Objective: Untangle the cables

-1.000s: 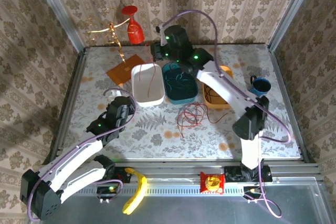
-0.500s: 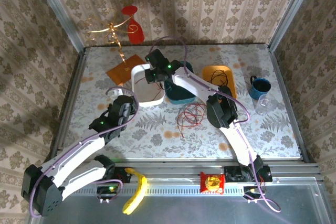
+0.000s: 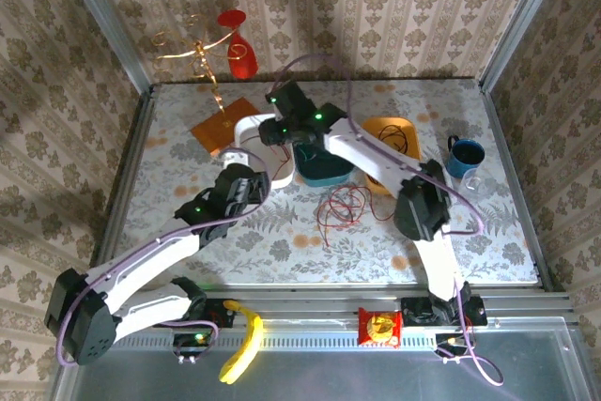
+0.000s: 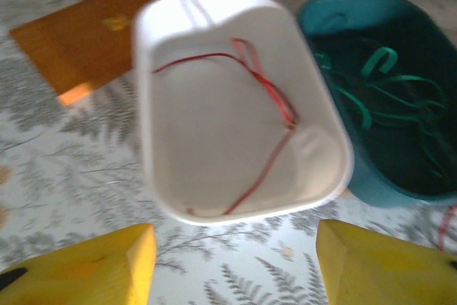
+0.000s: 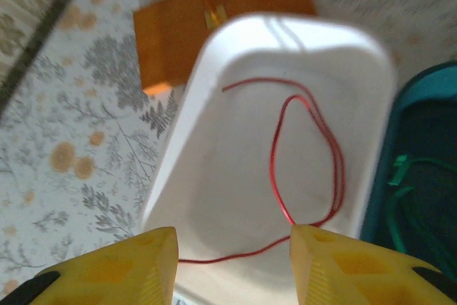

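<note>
The left gripper grabs a single piece of the loose red tangle [image 3: 344, 204] next, and other pieces stay free to untangle one cable.
A red cable [image 5: 307, 155] lies looped in the white tray [image 5: 178, 155]; one strand crosses below my right gripper's [image 5: 232, 266] open jaws. That gripper [image 3: 275, 131] hovers over the tray. My left gripper [image 4: 235, 269] is open and empty just short of the white tray's [image 4: 161, 198] near rim, with the red cable [image 4: 275, 101] ahead of it. Green-teal cable [image 4: 385, 94] lies coiled in the teal tray [image 3: 324, 171]. A loose red tangle [image 3: 344, 204] rests on the table. Thin black cable [image 3: 398, 143] shows in the orange tray [image 3: 387, 129].
An orange board [image 3: 218, 127] with a gold stand [image 3: 202, 53] sits left of the white tray. A red wine glass [image 3: 240, 49] hangs upside down from the gold stand at the back. A blue mug [image 3: 466, 154] and a clear glass [image 3: 472, 185] stand at the right.
My right arm came down over the white tray and its jaws opened, leaving red cable in it. My left gripper advanced right, toward the white tray.
</note>
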Robot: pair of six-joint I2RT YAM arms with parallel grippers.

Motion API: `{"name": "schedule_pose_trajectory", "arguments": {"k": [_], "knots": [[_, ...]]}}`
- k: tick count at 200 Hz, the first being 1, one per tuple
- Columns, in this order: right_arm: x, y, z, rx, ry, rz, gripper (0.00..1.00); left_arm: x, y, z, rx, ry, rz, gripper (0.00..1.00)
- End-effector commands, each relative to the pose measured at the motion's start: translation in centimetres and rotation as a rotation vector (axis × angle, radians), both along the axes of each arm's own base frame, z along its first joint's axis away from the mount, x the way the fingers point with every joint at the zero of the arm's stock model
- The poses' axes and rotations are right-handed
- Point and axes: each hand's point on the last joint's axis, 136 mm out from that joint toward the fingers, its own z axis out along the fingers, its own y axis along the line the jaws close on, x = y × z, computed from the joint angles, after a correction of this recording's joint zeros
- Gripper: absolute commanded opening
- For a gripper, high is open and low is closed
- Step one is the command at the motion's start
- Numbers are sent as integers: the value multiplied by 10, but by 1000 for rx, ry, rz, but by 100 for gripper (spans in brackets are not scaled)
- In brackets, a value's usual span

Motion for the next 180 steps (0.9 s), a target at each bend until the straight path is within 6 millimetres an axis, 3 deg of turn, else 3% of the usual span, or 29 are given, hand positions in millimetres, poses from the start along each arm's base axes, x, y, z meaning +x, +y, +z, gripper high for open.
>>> {"name": "schedule_pose_trajectory", "arguments": {"k": [1,10,38,54,59,102,135,180], "knots": [[-11,-44,54,20,-128,-91,46,-4,-53,24,-4,-69,-252,63],[-21,-63,65,37,-160,-125,47,-10,-75,21,-3,-61,-355,63],[-51,-135,59,61,-142,-257,47,-30,-141,-2,19,17,-629,63],[-66,-170,40,64,-102,-327,46,-38,-171,-24,54,90,-732,62],[-74,-182,46,83,-113,-345,46,-40,-178,-30,70,109,-756,62],[-106,-234,22,53,-55,-448,46,-59,-243,-66,113,207,-975,58],[-114,-257,14,45,-25,-502,46,-81,-258,-101,234,316,-1093,55],[-114,-263,10,64,-15,-517,46,-98,-232,-127,391,404,-1093,55]]}}
